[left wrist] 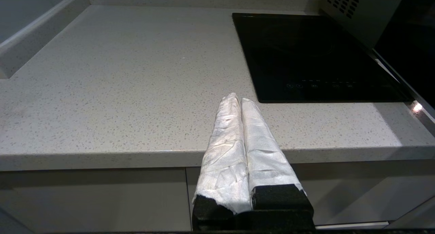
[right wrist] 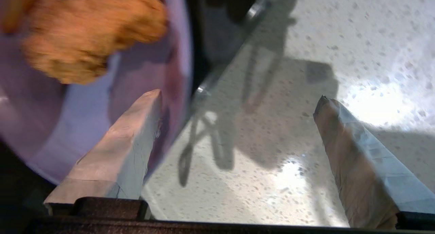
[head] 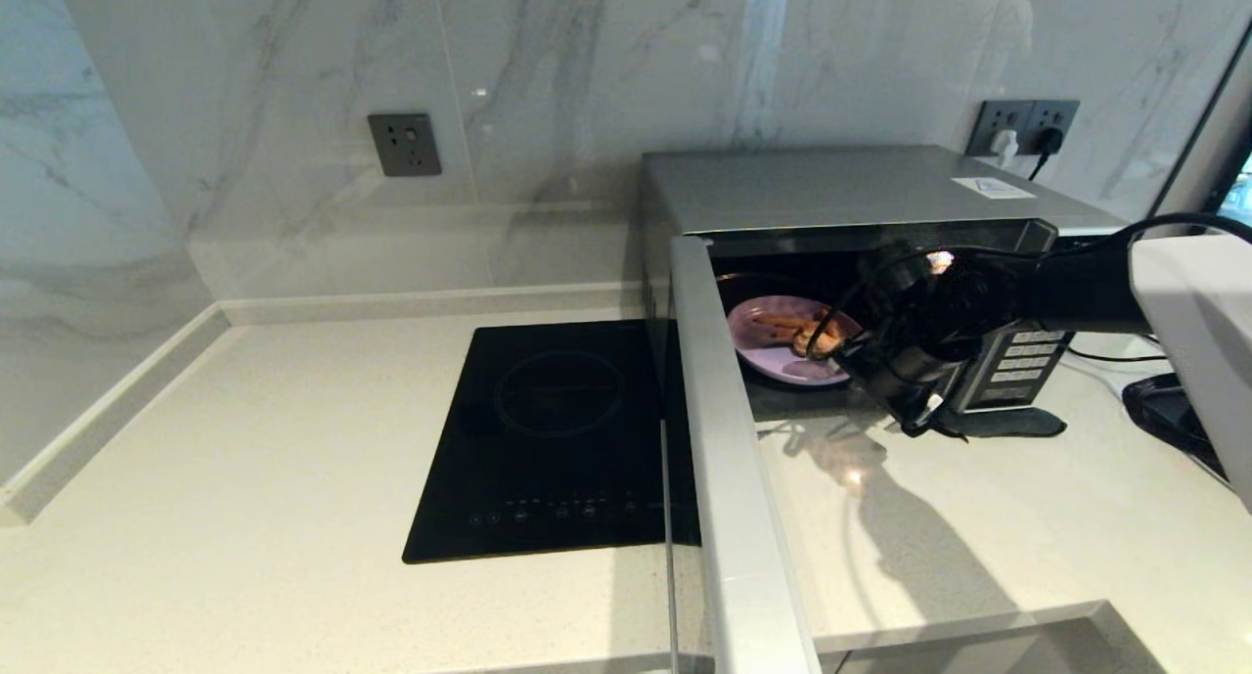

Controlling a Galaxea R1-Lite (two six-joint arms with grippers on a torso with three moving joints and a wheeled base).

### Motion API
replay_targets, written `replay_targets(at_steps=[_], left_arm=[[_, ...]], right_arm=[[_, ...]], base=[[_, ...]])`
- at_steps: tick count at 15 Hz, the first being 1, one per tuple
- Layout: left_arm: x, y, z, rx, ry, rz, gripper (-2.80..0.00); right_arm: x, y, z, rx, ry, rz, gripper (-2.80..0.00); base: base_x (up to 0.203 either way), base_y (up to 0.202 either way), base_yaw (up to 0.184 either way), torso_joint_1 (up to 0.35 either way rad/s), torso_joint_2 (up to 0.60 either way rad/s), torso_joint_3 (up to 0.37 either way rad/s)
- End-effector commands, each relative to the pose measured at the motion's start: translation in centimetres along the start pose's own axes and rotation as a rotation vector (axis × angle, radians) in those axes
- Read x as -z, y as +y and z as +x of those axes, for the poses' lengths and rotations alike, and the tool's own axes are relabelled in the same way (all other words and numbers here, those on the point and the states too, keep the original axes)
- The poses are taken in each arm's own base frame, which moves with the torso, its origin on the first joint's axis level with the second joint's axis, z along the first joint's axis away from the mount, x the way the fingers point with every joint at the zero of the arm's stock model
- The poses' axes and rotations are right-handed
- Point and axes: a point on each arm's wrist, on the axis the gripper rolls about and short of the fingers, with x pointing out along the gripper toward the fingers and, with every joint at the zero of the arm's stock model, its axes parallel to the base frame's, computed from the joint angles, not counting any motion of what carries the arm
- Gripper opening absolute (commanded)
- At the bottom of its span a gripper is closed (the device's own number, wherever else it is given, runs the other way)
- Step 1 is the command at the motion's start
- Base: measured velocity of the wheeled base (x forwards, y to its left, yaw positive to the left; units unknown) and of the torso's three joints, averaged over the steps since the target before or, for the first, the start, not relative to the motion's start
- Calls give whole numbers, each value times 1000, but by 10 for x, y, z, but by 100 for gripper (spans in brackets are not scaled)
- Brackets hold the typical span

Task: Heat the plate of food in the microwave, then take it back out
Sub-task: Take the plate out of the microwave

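I should grab the lilac plate by its rim [head: 835, 380] beside the fried piece [head: 818, 339] with my right gripper next. Then I can take the food out of the microwave.
The silver-grey microwave [head: 841, 190] stands at the back right of the counter, its door [head: 729, 439] swung wide open toward me. Inside rests the lilac plate of food [head: 782, 346] with fries and a brown fried piece [right wrist: 91, 33]. My right gripper [right wrist: 238, 98] is open at the oven mouth. One finger [right wrist: 129, 139] lies over the plate's near rim [right wrist: 178, 74]; the other finger [right wrist: 353, 149] hangs over the counter outside. In the head view the wrist hides the fingers. My left gripper [left wrist: 237, 99] is shut and empty, parked off the counter's front edge.
A flat black cooktop [head: 548, 439] is set into the counter left of the microwave. A marble wall with sockets [head: 404, 144] runs behind. A black cable and a dark object [head: 1169, 410] lie at the far right. Pale speckled counter [head: 245, 478] spreads to the left.
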Motion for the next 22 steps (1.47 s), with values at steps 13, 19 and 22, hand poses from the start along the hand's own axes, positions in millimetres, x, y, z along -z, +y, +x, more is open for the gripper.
replay_targets(at_steps=[13, 19, 22], left_arm=[[0, 0, 0, -1, 1, -1, -280], [0, 0, 0, -1, 1, -1, -280], [0, 0, 0, -1, 1, -1, -280]], right_arm=[[0, 7, 13, -8, -5, -49, 0], [-3, 11, 9, -28, -15, -56, -280], [-3, 11, 6, -32, -16, -56, -280]], base=[[0, 0, 0, 0, 0, 0], [0, 0, 0, 0, 0, 0], [0, 0, 0, 0, 0, 0]])
